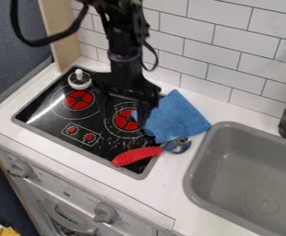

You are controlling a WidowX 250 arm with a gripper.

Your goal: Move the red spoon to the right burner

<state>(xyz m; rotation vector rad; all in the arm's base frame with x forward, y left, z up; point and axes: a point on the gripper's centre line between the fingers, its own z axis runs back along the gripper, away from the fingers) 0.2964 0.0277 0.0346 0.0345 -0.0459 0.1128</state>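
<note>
The spoon should go to the right burner, so my gripper will grab the ribbed handle of the red spoon (136,156) next.
The black gripper (125,117) hangs over the stove at the right burner, open, its fingers spread to either side with nothing seen held between them. Under it lies the right burner (126,122), with a red centre, partly covered from view by the gripper. The red spoon (136,156) lies in front of and to the right of that burner. Its ribbed red handle crosses the stove's front right edge, and its shiny metal head (181,144) rests on the counter beside the blue cloth.
A blue cloth (177,117) covers the stove's right edge and some counter. On the stove's back left stands a silver pot with a white knob (80,80), behind the left burner (80,99). A grey sink (193,177) is at the right, and a tiled wall (194,46) rises behind.
</note>
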